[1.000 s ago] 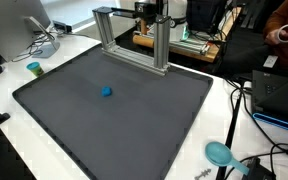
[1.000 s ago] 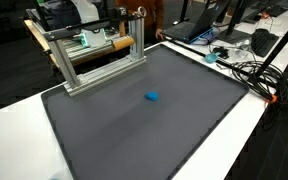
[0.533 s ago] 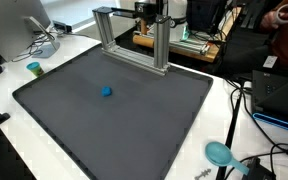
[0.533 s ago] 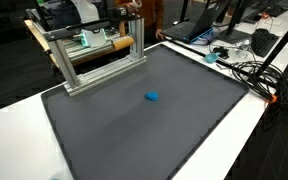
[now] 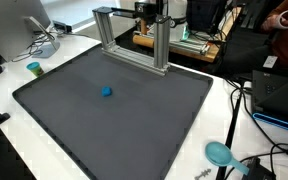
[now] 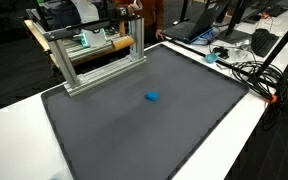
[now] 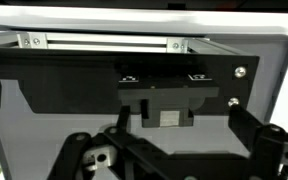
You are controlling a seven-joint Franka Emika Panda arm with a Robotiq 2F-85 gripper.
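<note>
The black block [image 7: 167, 97] on the frame is still beyond my gripper's fingers, so it is too early to close. My gripper lowers first, then closes on the block.
A small blue block [image 5: 106, 91] [image 6: 152, 97] lies alone near the middle of a large dark mat [image 5: 114, 125] [image 6: 134, 135] in both exterior views. At the mat's far edge stands an aluminium frame [image 5: 162, 45] [image 6: 104, 72]. The arm itself does not show plainly in an exterior view. In the wrist view my gripper [image 7: 174, 147] has its dark fingers spread wide at the bottom of the picture, open, with nothing between them. Beyond them I see the mat and the frame's metal bar [image 7: 99, 42]. The blue block is out of the wrist view.
The mat rests on a white table [image 5: 9, 88]. A teal cup [image 5: 34, 69] stands off one side of the mat, and a teal round object [image 5: 220, 153] lies near a corner. Cables [image 6: 249, 72] and black equipment [image 5: 279, 95] crowd another side.
</note>
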